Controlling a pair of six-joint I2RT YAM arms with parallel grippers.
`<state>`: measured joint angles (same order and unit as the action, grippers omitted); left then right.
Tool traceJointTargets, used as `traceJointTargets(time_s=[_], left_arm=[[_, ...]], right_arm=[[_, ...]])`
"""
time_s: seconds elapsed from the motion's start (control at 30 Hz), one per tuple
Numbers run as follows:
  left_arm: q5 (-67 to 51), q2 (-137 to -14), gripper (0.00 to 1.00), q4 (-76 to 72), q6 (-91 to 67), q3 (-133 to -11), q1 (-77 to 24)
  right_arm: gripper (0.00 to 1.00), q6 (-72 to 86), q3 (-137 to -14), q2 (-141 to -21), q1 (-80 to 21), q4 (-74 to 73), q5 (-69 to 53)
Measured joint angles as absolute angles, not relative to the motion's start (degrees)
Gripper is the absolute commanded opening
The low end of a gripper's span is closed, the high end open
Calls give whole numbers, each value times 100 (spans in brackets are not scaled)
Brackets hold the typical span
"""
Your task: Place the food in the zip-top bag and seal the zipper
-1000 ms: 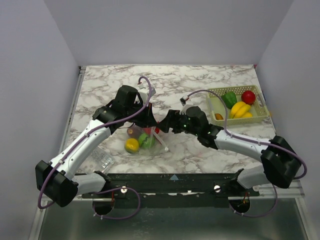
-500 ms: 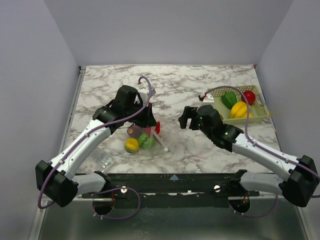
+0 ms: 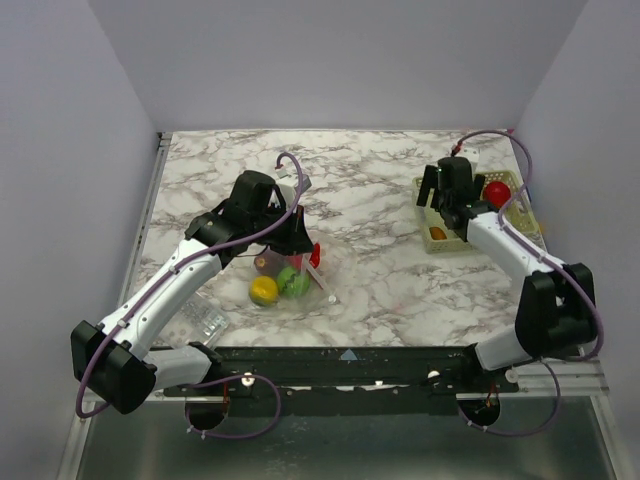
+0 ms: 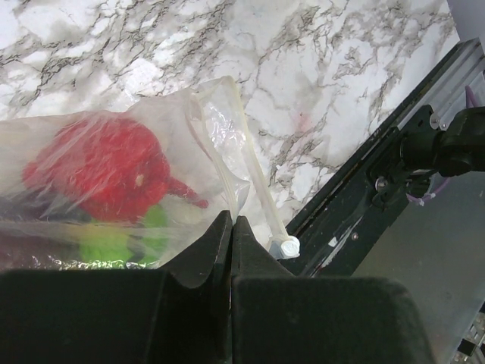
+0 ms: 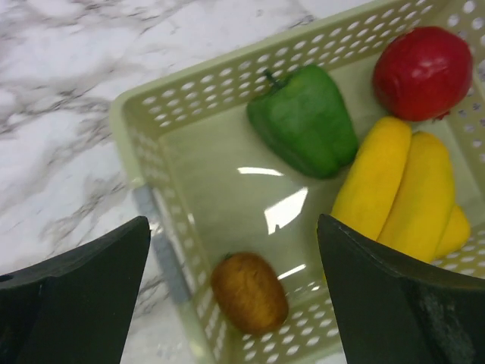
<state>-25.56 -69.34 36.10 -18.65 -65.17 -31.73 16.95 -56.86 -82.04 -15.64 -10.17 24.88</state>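
Next, my right gripper grips the green pepper [image 5: 303,121] across its sides and leaves its stem end free to lead into the zip-top bag.
The zip-top bag [image 3: 290,275] lies left of centre and holds several toy foods, red, green and yellow; in the left wrist view the bag [image 4: 114,174] shows a red piece and green pieces. Its zipper [image 4: 250,182] ends in a white slider. My left gripper [image 3: 303,243] is shut on the bag's edge [image 4: 231,221]. My right gripper [image 3: 447,208] is open above the pale green basket [image 5: 151,144], over a brown oval fruit [image 5: 248,293]. The basket also holds a green pepper [image 5: 303,121], yellow bananas [image 5: 402,189] and a red fruit [image 5: 422,72].
A small crinkly clear packet [image 3: 203,320] lies near the table's front left edge. The basket [image 3: 424,212] stands at the right side of the marble table. A black metal rail [image 3: 350,355] runs along the near edge.
My right gripper has drawn away from the bag, swung right and back, and now hangs open over the basket. The left gripper and bag have stayed still.
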Motion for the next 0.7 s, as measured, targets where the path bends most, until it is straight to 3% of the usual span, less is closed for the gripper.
traceJointTargets(time_s=[0.3, 0.7], left_arm=[[-2561, -6936, 0, 3612, -1865, -6517, -3162], [-2611, -7000, 0, 3610, -1865, -6517, -3157]], right_arm=[[99, 1061, -6698, -9614, -75, -864, 2189], [98, 563, -6497, -10158, -78, 91, 1009]])
